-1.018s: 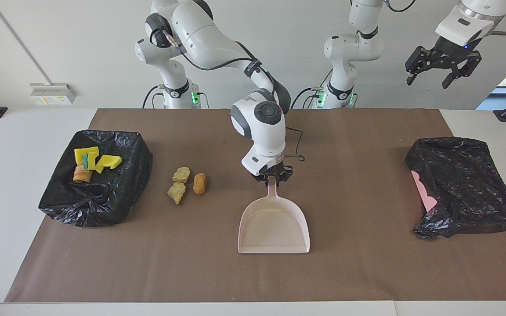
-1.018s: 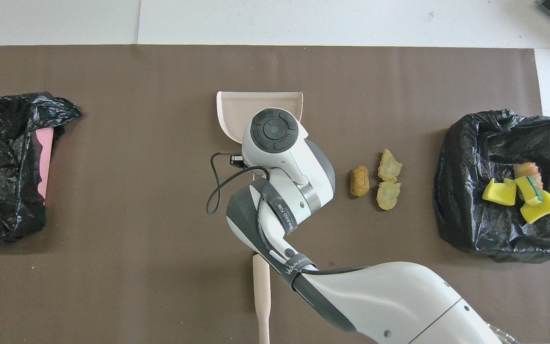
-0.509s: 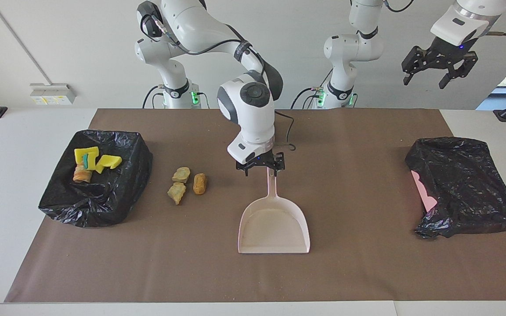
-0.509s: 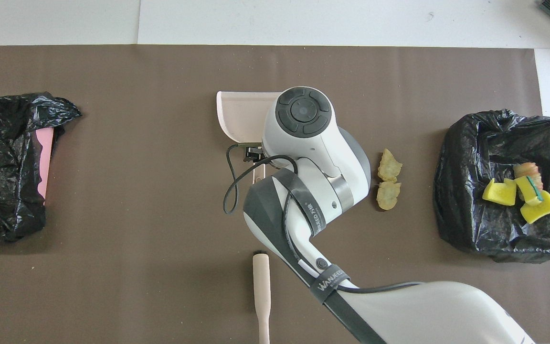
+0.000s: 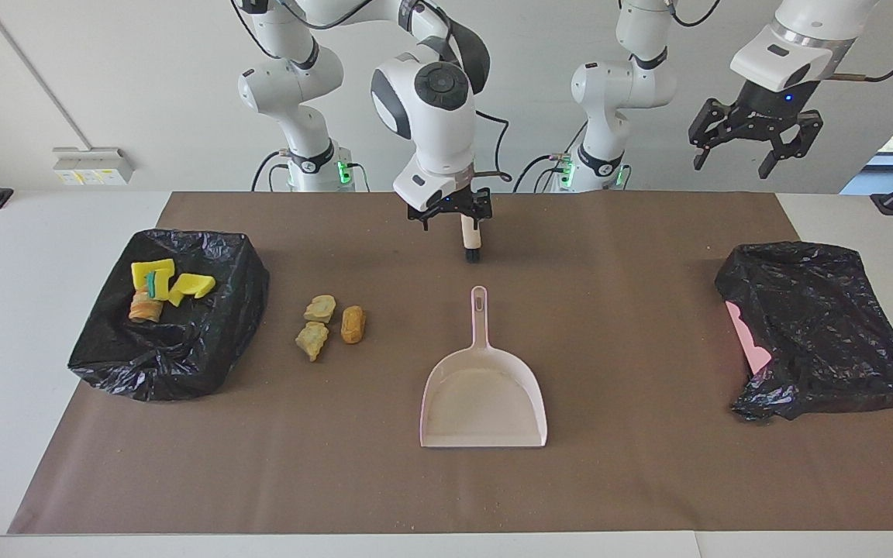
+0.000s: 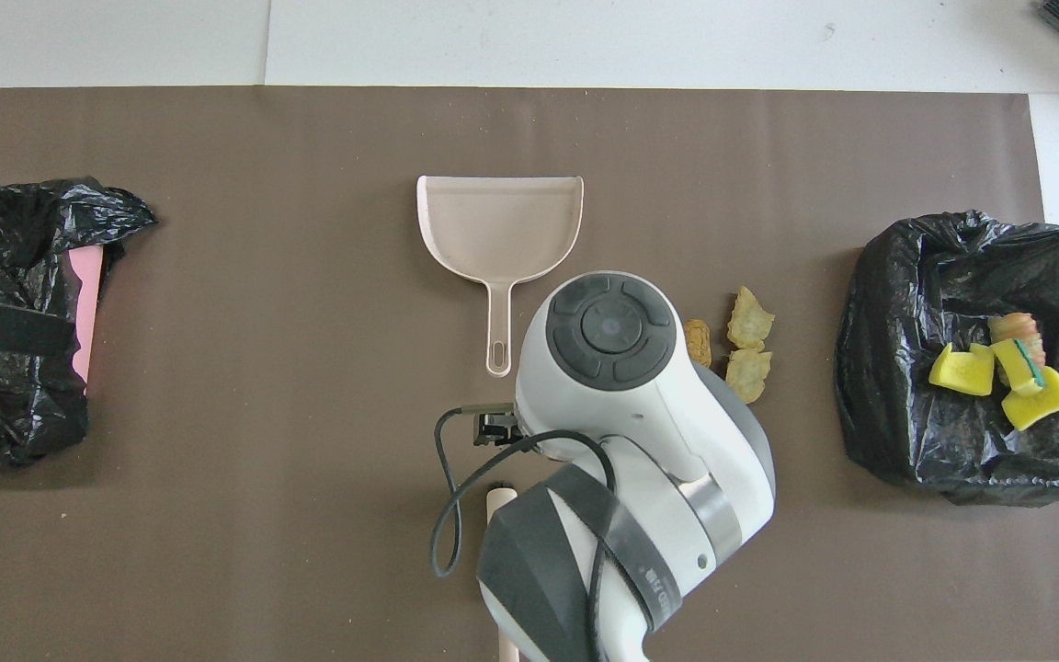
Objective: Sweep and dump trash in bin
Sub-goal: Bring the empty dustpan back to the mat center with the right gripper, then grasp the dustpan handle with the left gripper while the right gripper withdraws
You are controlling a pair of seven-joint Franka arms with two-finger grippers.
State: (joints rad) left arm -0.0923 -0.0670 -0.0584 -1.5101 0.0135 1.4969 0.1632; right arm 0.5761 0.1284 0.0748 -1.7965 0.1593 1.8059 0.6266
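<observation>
I will grab the dustpan by its narrow handle (image 6: pixel 499 330) with my left gripper next, because the dustpan's scoop is wide and flat on the mat.
Three brown bread-like lumps of trash (image 5: pixel 330 319) (image 6: pixel 743 348) lie on the brown mat between the bin and the dustpan. The bin (image 5: pixel 206 341) (image 6: pixel 888 386), lined with a black bag, stands at the right arm's end and holds yellow sponge pieces (image 5: pixel 153 275) (image 6: pixel 962 370) and a striped chunk (image 5: pixel 146 308). The pale dustpan (image 5: pixel 484 391) (image 6: pixel 500 225) lies flat mid-mat, its handle toward the robots, nothing gripping it. My right gripper (image 5: pixel 450 218) hangs open above the brush (image 5: pixel 471 239) lying on the mat. My left gripper (image 5: pixel 749 155) waits open, high over the left arm's end.
A second black bag (image 5: pixel 822 329) (image 6: pixel 5 313) with something pink under it lies at the left arm's end. Apart from the three lumps, the mat (image 5: pixel 648 480) is clear of trash. In the overhead view my right arm covers most of the brush (image 6: pixel 498 501) and part of one lump.
My right gripper opened, let go of the dustpan handle, then rose and drew back toward the robots, over the brush. The dustpan stays put. The left gripper drifted slightly toward the middle.
</observation>
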